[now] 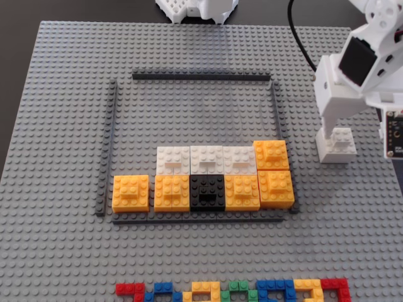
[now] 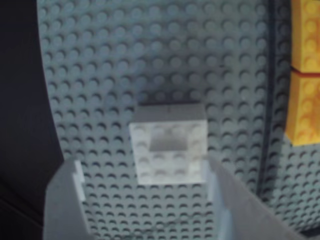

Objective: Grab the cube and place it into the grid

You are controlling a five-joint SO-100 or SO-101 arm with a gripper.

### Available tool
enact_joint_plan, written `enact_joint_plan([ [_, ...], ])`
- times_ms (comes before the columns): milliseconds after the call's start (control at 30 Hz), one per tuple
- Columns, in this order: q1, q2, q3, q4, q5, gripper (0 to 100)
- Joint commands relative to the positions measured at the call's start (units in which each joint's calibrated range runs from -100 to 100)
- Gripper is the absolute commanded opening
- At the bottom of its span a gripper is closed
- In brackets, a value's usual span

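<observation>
The gripper will next fill the grid, so it will grab the white cube by its studded top block (image 1: pixel 341 137).
In the fixed view the white cube (image 1: pixel 338 146) sits on the grey baseplate to the right of the grid (image 1: pixel 201 77), outside its dark strip outline. My white gripper (image 1: pixel 332 134) hangs directly over the cube. The wrist view has the cube (image 2: pixel 169 145) just ahead of my gripper (image 2: pixel 144 167), which is open; the right fingertip (image 2: pixel 216 175) is at the cube's corner and the left fingertip (image 2: pixel 75 175) stands well apart. Nothing is gripped. Inside the grid, along its lower edge, lie three white blocks (image 1: pixel 206 159), several orange blocks (image 1: pixel 172 192) and one black block (image 1: pixel 208 190).
A row of small multicoloured bricks (image 1: pixel 233 292) runs along the baseplate's near edge. The arm's white base (image 1: pixel 198 9) and a black cable (image 1: pixel 296 31) are at the back. The grid's right strip (image 2: pixel 272 100) and orange blocks (image 2: pixel 305 70) show right of the cube in the wrist view.
</observation>
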Motion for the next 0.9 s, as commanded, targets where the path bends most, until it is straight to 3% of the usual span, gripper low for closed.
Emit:
enact_joint_plan([
  [0,0.33,-1.31,-1.07,-0.86,0.15,29],
  [367,0.62,-0.96,-1.52,-0.76,0.29,27],
  [867,0.62,-0.96,-0.16,-0.95,0.34,16],
])
